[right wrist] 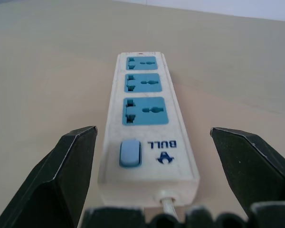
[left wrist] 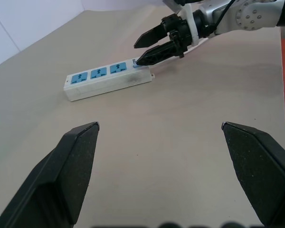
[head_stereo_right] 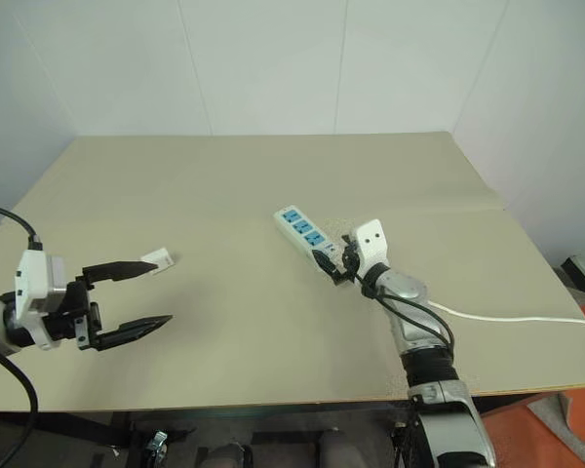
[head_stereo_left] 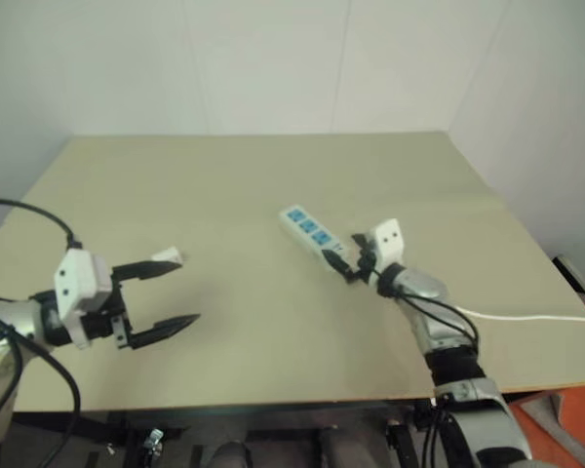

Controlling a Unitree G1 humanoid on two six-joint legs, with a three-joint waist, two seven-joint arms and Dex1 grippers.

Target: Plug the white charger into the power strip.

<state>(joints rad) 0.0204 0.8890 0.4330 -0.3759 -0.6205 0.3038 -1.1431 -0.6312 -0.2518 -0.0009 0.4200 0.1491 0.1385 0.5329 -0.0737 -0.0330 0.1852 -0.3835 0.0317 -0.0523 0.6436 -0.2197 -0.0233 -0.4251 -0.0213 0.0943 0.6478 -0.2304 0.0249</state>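
Observation:
I should next use my right gripper to grab the power strip by the flat sides of its switch end (head_stereo_left: 333, 252), because the strip is a long bar (head_stereo_left: 309, 230) but narrow across.
The power strip (head_stereo_left: 310, 232) is a long white bar with three blue sockets, lying flat at the table's middle right, with a blue switch at its near end (right wrist: 130, 153). My right gripper (head_stereo_right: 330, 263) is open, one finger on each side of that cable end without touching it. The left wrist view shows the strip (left wrist: 107, 78) with the right gripper (left wrist: 137, 53) at its end. The white charger (head_stereo_right: 158, 259) lies on the table just past the upper fingertip of my left gripper (head_stereo_left: 175, 290). That gripper is open, holds nothing, and hovers over the table's left front.
The strip's thin white cable (head_stereo_left: 526, 317) runs right across the tan table (head_stereo_left: 234, 185) to its right edge. White walls stand behind and to the right. The front edge lies well in front of my right gripper.

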